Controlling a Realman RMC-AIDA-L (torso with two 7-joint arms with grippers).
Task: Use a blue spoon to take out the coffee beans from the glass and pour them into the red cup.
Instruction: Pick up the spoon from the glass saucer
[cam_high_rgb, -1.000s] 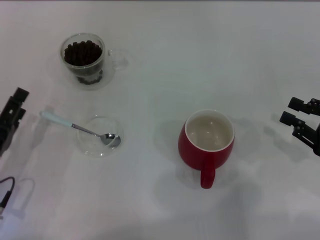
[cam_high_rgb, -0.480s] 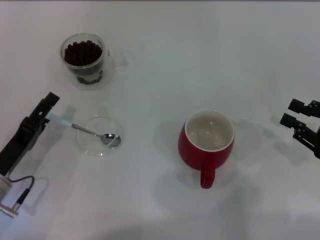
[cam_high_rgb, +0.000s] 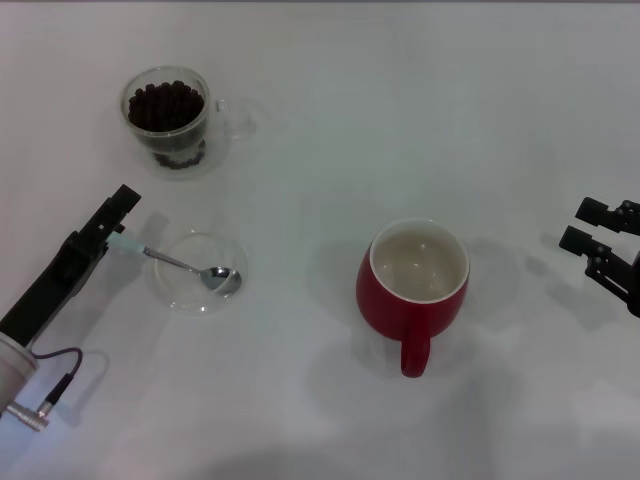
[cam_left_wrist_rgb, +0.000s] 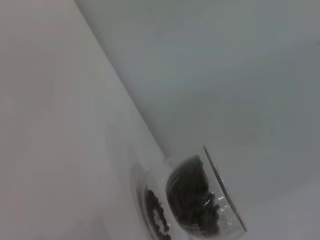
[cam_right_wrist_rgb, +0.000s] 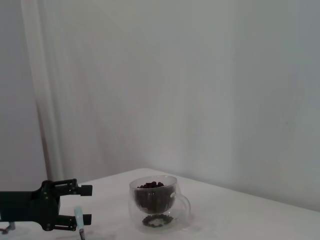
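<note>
The left gripper's fingers reach level around the spoon's pale handle over the dish's edge (cam_high_rgb: 157, 262), so the gripper needs to close. Closing now would hold the spoon.
The glass (cam_high_rgb: 165, 115) holds the coffee beans (cam_high_rgb: 165, 103) and stands at the back left. It also shows in the left wrist view (cam_left_wrist_rgb: 195, 200) and the right wrist view (cam_right_wrist_rgb: 155, 202). The blue spoon (cam_high_rgb: 170, 260) lies with its bowl in a flat clear dish (cam_high_rgb: 183, 290) and its pale handle pointing left. My left gripper (cam_high_rgb: 118, 218) is open at the handle's end; the right wrist view shows this gripper (cam_right_wrist_rgb: 82, 204) with its fingers apart and the handle tip (cam_right_wrist_rgb: 78, 216) by one finger. The red cup (cam_high_rgb: 413, 280) stands empty at centre right. My right gripper (cam_high_rgb: 582, 223) is open and parked at the right edge.
The white table (cam_high_rgb: 330, 120) carries only these things. A cable and plug (cam_high_rgb: 45, 400) hang from my left arm near the front left.
My left arm has swung in from the left edge, toward the right, up to the spoon handle's end. The spoon, the vessels and the right arm have not moved.
</note>
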